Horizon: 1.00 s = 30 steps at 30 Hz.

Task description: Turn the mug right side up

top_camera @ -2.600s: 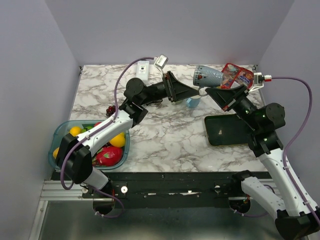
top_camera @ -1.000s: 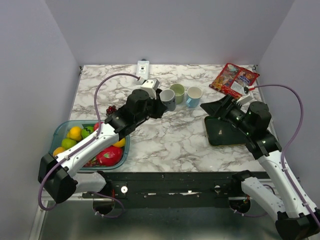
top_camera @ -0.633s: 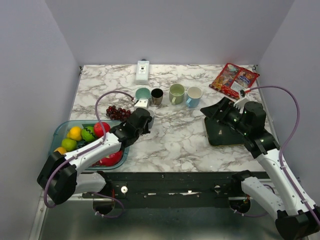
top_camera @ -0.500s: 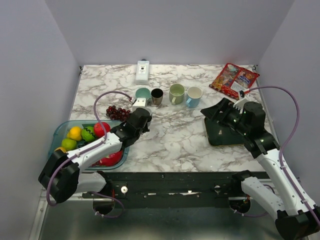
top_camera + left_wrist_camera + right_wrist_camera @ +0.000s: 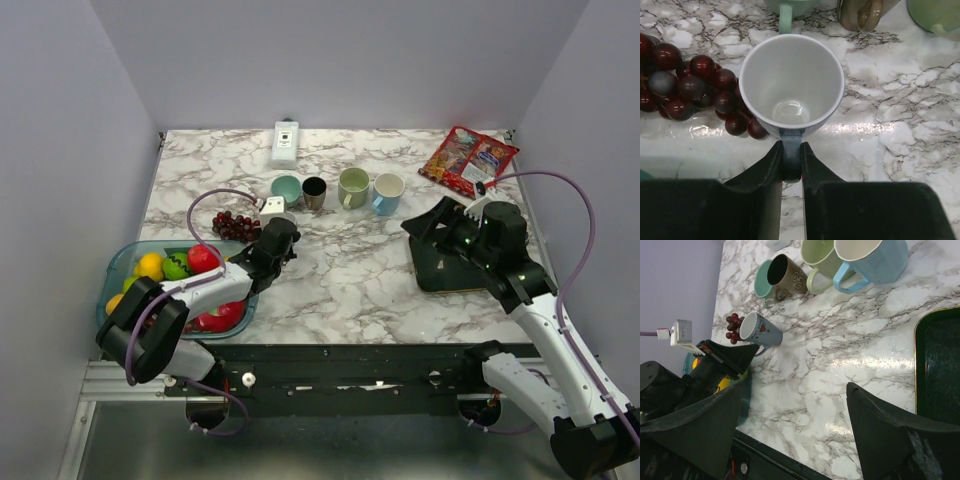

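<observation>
My left gripper should open now, because the mug is low over flat marble with its opening up. The mug would stand beside the grapes [image 5: 685,85].
A grey-blue mug [image 5: 791,85] with a white inside and a red mark on its side [image 5: 761,330] stands mouth up beside the grapes [image 5: 685,85]. My left gripper [image 5: 791,148] is shut on the mug's handle, low over the table at centre left [image 5: 279,237]. I cannot tell whether the mug's base rests on the marble. My right gripper [image 5: 795,387] hangs open and empty over the left end of the dark tray [image 5: 470,270], well to the right of the mug.
Behind the mug stands a row of upright mugs: teal [image 5: 286,187], brown [image 5: 314,191], green [image 5: 353,186] and light blue [image 5: 387,192]. A fruit bin [image 5: 118,272] sits near left, a snack bag [image 5: 468,158] far right, a white device [image 5: 285,143] at the back.
The mug hung on its side in the air between both arms, then was held by my left gripper alone. My left gripper has since drawn it near-left beside the grapes. The right arm pulled back over the tray.
</observation>
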Available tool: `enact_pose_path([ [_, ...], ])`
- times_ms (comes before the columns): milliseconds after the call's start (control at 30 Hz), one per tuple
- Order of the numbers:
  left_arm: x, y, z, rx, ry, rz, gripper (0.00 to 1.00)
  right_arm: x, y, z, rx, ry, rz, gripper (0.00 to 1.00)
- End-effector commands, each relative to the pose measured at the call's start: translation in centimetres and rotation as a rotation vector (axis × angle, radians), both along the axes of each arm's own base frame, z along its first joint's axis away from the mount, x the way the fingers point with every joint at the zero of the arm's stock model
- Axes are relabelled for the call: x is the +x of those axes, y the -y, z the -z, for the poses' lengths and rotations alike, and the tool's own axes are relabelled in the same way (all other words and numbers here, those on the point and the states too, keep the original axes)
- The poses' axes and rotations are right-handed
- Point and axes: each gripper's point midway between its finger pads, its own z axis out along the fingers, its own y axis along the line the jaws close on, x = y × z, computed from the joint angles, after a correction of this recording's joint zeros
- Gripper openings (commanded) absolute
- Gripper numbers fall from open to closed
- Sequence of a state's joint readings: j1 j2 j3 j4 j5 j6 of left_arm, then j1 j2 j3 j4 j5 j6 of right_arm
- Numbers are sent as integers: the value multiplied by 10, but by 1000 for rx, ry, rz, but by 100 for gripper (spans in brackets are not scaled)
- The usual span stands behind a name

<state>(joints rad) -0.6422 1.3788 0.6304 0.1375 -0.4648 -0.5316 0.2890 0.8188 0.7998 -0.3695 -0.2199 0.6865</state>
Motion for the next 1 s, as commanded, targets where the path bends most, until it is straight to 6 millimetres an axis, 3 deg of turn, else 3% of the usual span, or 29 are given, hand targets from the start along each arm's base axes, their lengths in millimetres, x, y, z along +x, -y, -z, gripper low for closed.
enact_pose_path([
  [0,17,0,-9,-36,78,-56,0,1,3,-8,-20,11,12,91],
  [67,15,-2,-3,-33,63,-68,0,0,3,-6,-19,6,19,92],
  [133,12,-5,-3,-38,45,-93,25,0,8,0,-26,-19,48,95],
  [167,12,-6,-4,-40,42,-98,32,2,12,5,-38,-42,71,97],
  [200,11,-7,-5,-42,39,-104,47,5,19,11,-54,-70,125,99],
  [300,9,-7,-8,-56,37,-113,64,8,32,31,-105,-177,210,100],
  [433,4,-6,-11,-59,40,-114,76,8,45,51,-155,-273,291,100],
  [567,-1,-3,-28,-77,53,-106,85,8,68,64,-214,-314,419,100],
  [800,-25,-16,-100,-151,128,-91,99,4,140,78,-474,-363,683,99],
  [967,-37,-17,-149,-163,212,14,99,6,186,86,-518,-430,824,99],
])
